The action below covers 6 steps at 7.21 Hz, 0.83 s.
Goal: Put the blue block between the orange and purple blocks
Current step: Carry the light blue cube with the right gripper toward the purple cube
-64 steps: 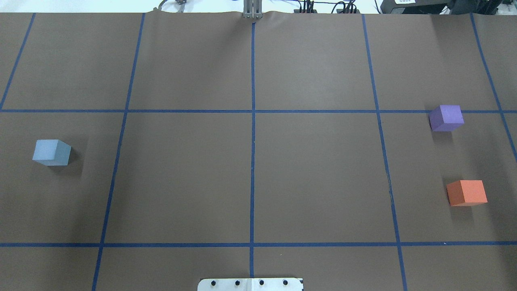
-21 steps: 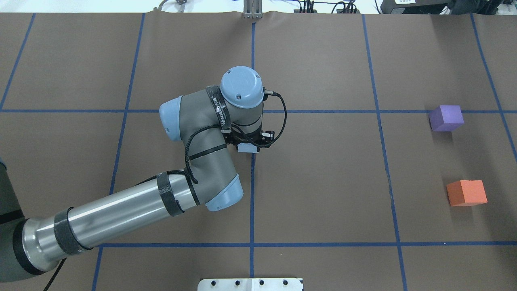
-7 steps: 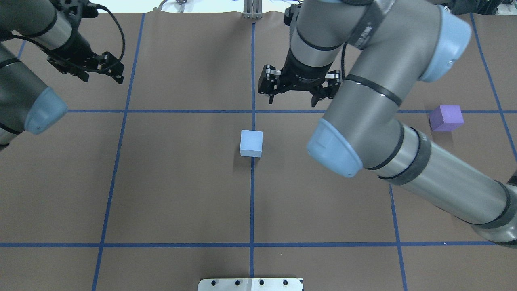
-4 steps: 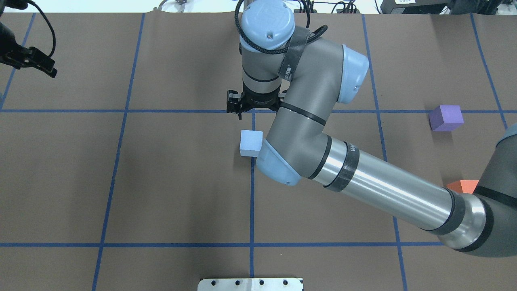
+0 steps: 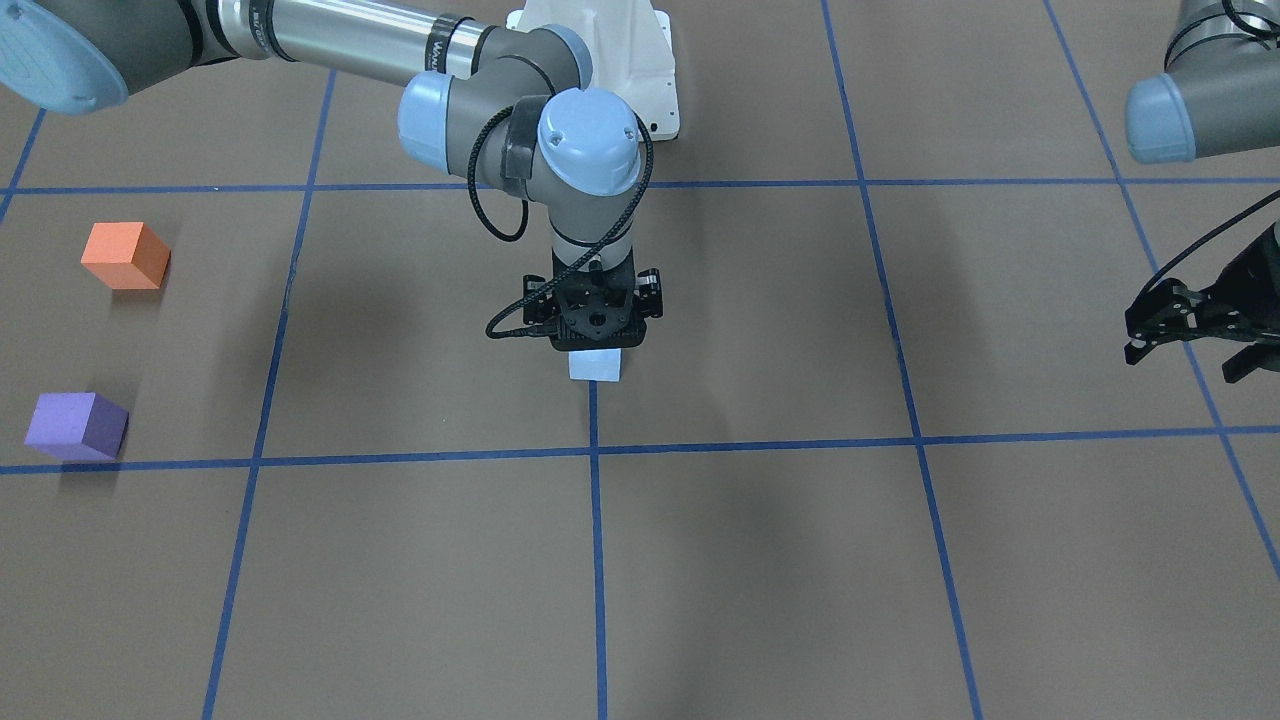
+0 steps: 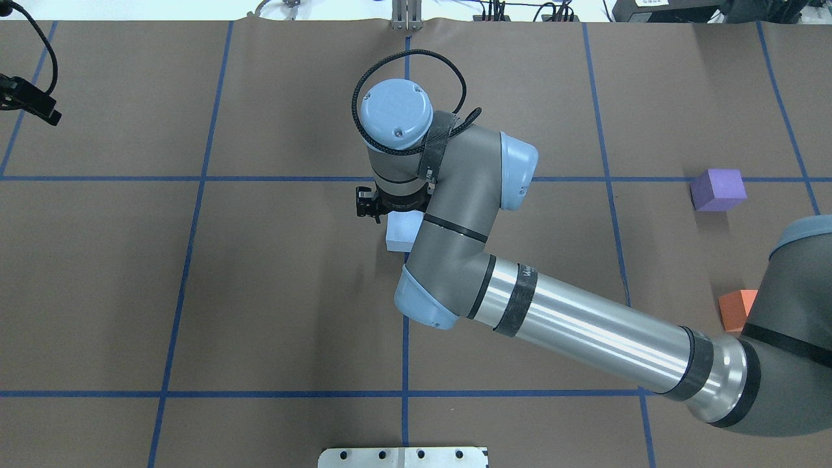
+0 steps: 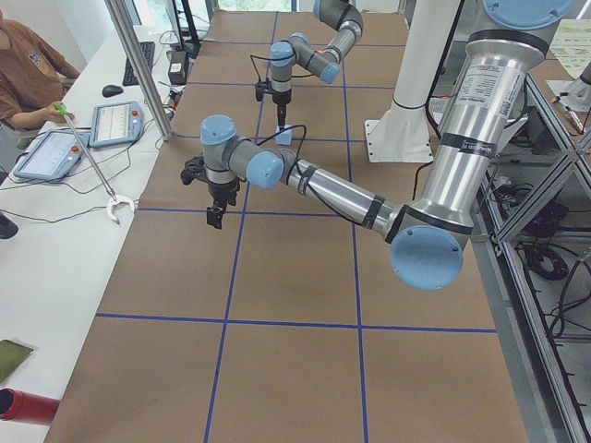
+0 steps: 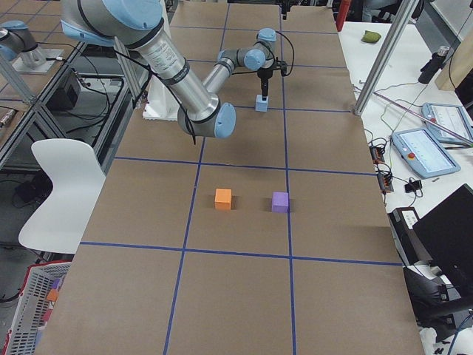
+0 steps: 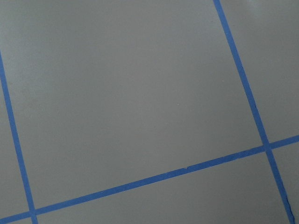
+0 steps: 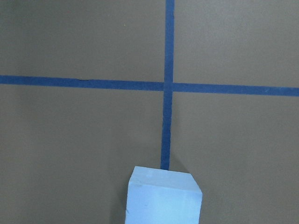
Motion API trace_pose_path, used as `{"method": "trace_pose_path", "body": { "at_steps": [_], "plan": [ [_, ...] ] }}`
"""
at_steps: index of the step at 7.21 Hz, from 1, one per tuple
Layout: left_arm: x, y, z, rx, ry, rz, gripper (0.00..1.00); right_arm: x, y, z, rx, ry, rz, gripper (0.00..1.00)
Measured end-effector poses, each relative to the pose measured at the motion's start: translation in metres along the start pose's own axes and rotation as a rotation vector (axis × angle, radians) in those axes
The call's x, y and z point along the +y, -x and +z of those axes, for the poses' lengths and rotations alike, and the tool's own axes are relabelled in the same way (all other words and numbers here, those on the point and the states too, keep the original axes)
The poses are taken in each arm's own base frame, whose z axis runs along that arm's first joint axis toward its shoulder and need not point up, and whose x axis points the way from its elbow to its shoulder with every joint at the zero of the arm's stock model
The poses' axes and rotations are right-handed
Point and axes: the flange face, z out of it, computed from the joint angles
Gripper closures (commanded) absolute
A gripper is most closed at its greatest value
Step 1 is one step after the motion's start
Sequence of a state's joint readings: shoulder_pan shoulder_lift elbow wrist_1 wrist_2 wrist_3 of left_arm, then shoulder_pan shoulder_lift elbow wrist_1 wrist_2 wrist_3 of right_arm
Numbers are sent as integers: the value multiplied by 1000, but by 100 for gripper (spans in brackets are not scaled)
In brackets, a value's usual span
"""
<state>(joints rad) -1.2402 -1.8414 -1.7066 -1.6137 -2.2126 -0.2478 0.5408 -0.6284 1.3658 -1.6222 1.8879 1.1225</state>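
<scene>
The robot's right gripper should next grab the blue block [image 5: 595, 366] by its opposite sides, to set it between the orange block and the purple block [image 5: 77, 425].
The blue block [image 5: 595, 366] sits on the centre tape line and also shows in the overhead view [image 6: 398, 235] and at the bottom of the right wrist view [image 10: 163, 198]. My right gripper [image 5: 595, 347] hangs straight over it, open, fingers still a little above its top. The orange block [image 5: 125, 255] and the purple block [image 5: 77, 425] stand apart at the table's right end; my right arm half hides the orange block in the overhead view [image 6: 738, 309]. My left gripper [image 5: 1188, 356] is open and empty, far off at the left end.
The brown table cover [image 6: 286, 299] carries a grid of blue tape lines. The robot's white base plate [image 5: 600, 60] is at the near edge. An operator [image 7: 32, 83] sits beyond the far edge with tablets and cables.
My right gripper has moved from the right to directly over the blue block and come down. My left arm has pulled further out to the left. The blue block has moved from the left end to the centre tape line; the other blocks have not moved.
</scene>
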Motion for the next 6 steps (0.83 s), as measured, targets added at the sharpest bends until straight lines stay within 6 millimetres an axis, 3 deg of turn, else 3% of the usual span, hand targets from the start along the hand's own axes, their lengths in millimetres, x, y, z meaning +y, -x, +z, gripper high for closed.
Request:
{"method": "trace_pose_path", "body": {
  "at_steps": [3, 4, 5, 6],
  "plan": [
    [1, 1, 2, -2, 4, -1, 0, 4, 3, 37, 3, -2, -2, 4],
    [1, 1, 3, -3, 5, -1, 0, 4, 2, 47, 0, -2, 0, 73],
    [1, 1, 4, -3, 6, -1, 0, 4, 2, 52, -2, -3, 21, 100],
    [1, 1, 4, -3, 7, -1, 0, 4, 2, 52, -4, -2, 51, 100]
  ]
}}
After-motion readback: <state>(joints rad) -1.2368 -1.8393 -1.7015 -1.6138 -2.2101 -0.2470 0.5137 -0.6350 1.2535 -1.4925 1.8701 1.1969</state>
